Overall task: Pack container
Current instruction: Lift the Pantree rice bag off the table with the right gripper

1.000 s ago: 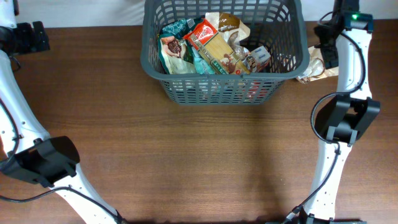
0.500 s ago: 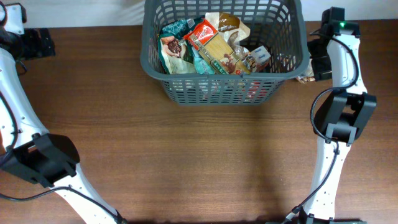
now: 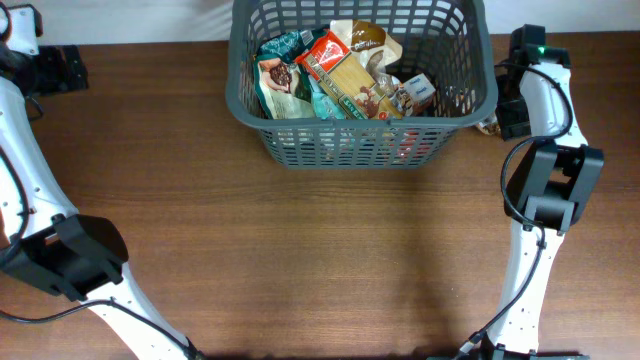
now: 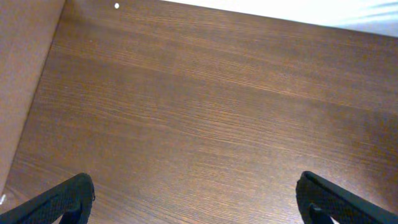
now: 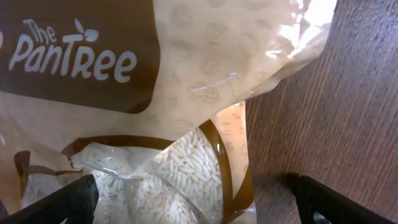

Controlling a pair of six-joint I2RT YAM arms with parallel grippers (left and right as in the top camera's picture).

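Note:
My right gripper should close on the bag now: one finger is down by the wood beside the bag's edge in the right wrist view.
The container is a dark grey slotted basket at the table's back middle, holding several food packets, among them a red pasta packet. A rice bag with a brown "The PanTree" label lies on the table by the basket's right side; only its edge shows in the overhead view. My right gripper is open, close above the bag, its fingers on either side of the bag's clear lower part. My left gripper is open and empty over bare wood at the far left back.
The brown wooden table stretches in front of the basket. A white wall or cloth edge runs along the table's back. The table's left edge shows in the left wrist view.
My right arm has moved down and left onto the rice bag beside the basket, now covering most of it. My left gripper shifted slightly at the back left.

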